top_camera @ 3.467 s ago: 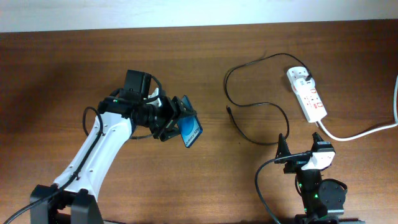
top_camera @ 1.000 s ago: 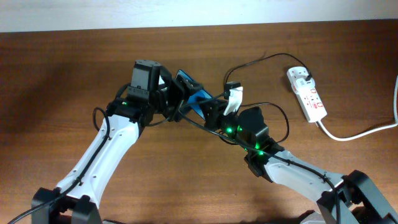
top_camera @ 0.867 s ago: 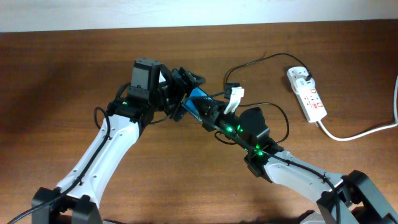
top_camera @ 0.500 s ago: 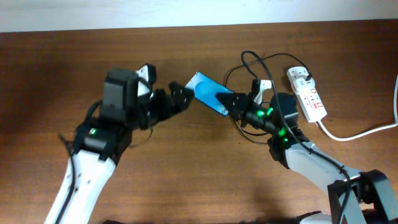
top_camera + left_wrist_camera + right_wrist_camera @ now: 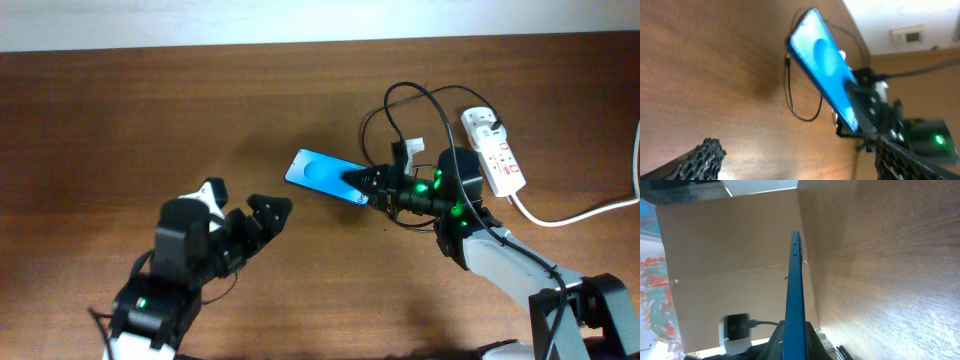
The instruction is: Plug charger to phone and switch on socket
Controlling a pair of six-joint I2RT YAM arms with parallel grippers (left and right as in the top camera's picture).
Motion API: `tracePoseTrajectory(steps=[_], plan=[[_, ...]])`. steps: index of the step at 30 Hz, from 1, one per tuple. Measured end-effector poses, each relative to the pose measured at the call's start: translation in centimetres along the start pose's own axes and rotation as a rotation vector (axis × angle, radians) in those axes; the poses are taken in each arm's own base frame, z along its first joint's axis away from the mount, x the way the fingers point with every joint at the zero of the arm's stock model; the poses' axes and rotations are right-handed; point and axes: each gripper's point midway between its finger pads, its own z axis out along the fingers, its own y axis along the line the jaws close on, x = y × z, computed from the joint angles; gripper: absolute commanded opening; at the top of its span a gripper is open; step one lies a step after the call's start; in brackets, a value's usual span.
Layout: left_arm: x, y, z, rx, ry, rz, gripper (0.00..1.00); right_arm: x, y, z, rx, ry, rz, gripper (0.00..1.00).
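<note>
The phone should be grabbed by its loose end [image 5: 305, 169] [image 5: 808, 38] with my left gripper, away from my right gripper, so its opposite end stays free to plug in the charger.
The phone [image 5: 322, 175], blue screen up, is held off the table by its right end, with my right gripper [image 5: 365, 183] shut on it. Seen edge-on in the right wrist view, the phone [image 5: 796, 295] stands between the fingers of the right gripper [image 5: 796, 341]. My left gripper [image 5: 243, 203] is open and empty, down-left of the phone and apart from it. In the left wrist view the phone [image 5: 827, 65] hangs ahead of the wide-spread left gripper [image 5: 800, 167]. The charger cable [image 5: 400, 95] loops behind the right gripper; its plug tip shows in the left wrist view. The socket [image 5: 493, 150] lies at the right.
A thick white cord [image 5: 585, 212] runs from the socket to the right edge. The charger cable [image 5: 805, 112] lies on the wood under the phone. A white adapter [image 5: 735, 327] sits in the socket. The table's far edge meets a white wall.
My left gripper opened, let go of the phone and pulled back down-left. The right gripper took the phone, carried it right, then levelled it screen-up.
</note>
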Motion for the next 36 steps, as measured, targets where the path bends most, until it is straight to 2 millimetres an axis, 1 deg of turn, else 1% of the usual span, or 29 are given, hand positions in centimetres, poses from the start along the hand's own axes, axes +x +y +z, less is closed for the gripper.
tracePoseTrajectory(steps=[1,3,4,5,6,7,8,10,12,13,14,15,16,17,19,20,22,24,25,27,29,30,32,33,34,35,36], plan=[[0.0,0.1,1.8,0.006,0.044,-0.096,0.99,-0.4,-0.1,0.0,0.003,-0.020,0.000,0.04],[-0.3,0.1,3.7,0.020,0.091,-0.201,0.99,-0.7,-0.1,0.0,0.007,-0.039,0.001,0.04],[-0.6,0.4,5.0,0.016,0.110,-0.245,0.94,-0.8,-0.2,0.0,0.010,-0.049,0.003,0.04],[-0.4,1.0,5.6,-0.007,0.127,-0.281,0.99,-0.9,-1.5,-0.1,0.059,-0.059,0.066,0.04],[-0.4,1.3,5.9,-0.019,0.134,-0.310,0.99,-0.8,-2.5,-0.1,0.092,-0.065,0.104,0.04],[-0.3,1.5,6.1,-0.029,0.138,-0.358,0.99,-0.8,-3.0,-0.2,0.109,-0.070,0.123,0.04],[-0.3,2.0,6.6,-0.054,0.143,-0.465,0.99,-0.9,-3.2,-0.2,0.115,-0.077,0.130,0.04],[-0.6,1.7,7.0,-0.042,0.136,-0.538,0.99,-1.0,-3.2,-0.2,0.115,-0.082,0.162,0.04],[-0.8,1.6,7.1,-0.038,0.132,-0.574,0.99,-0.7,-3.4,0.3,0.125,-0.096,0.206,0.04],[-0.8,1.5,7.1,-0.039,0.131,-0.611,0.98,-0.2,-3.4,1.0,0.131,-0.094,0.225,0.04],[-0.9,1.5,7.1,-0.040,0.126,-0.647,0.89,1.0,-2.7,2.1,0.117,-0.072,0.235,0.04],[-1.0,1.6,7.1,-0.042,0.121,-0.667,0.85,1.5,-1.7,2.7,0.080,-0.065,0.216,0.04],[-1.0,1.6,7.2,-0.044,0.118,-0.672,0.78,1.9,-0.7,3.3,0.047,-0.058,0.205,0.04],[-1.0,1.3,7.3,-0.037,0.116,-0.671,0.75,2.2,-0.6,3.6,0.045,-0.057,0.212,0.04],[-1.0,1.3,7.6,-0.037,0.110,-0.695,0.61,2.9,-0.7,4.1,0.053,-0.054,0.252,0.04],[-1.1,1.3,7.6,-0.037,0.104,-0.704,0.58,3.0,-0.7,4.3,0.052,-0.056,0.292,0.04],[-1.5,1.5,7.6,-0.043,0.079,-0.722,0.47,3.7,-0.7,4.7,0.056,-0.048,0.351,0.04],[-1.9,1.8,7.6,-0.050,0.047,-0.750,0.47,4.7,-0.7,5.2,0.062,-0.026,0.402,0.04],[-2.2,1.9,7.6,-0.052,0.031,-0.756,0.38,5.0,-0.7,5.4,0.065,-0.021,0.424,0.04],[-2.6,2.2,7.7,-0.058,-0.001,-0.773,0.30,5.0,-0.7,5.4,0.065,-0.020,0.434,0.04],[-2.8,2.3,7.6,-0.060,-0.014,-0.798,0.29,5.0,-0.7,5.4,0.065,-0.022,0.443,0.04],[-2.9,2.3,7.7,-0.056,-0.019,-0.805,0.31,5.0,-0.8,5.4,0.067,-0.024,0.446,0.04],[-3.5,1.6,7.7,-0.020,-0.030,-0.801,0.33,4.8,-0.8,5.4,0.066,-0.034,0.454,0.04],[-3.7,1.2,7.9,0.005,-0.032,-0.791,0.35,4.4,-0.6,5.4,0.059,-0.052,0.450,0.04],[-3.8,0.9,8.1,0.014,-0.032,-0.784,0.40,4.3,-0.6,5.4,0.058,-0.059,0.450,0.04],[-3.6,0.7,8.2,0.017,-0.027,-0.779,0.37,4.3,-0.6,5.4,0.059,-0.060,0.452,0.04],[-3.3,0.5,8.2,0.020,-0.018,-0.775,0.36,4.3,-0.7,5.4,0.062,-0.061,0.453,0.04]])
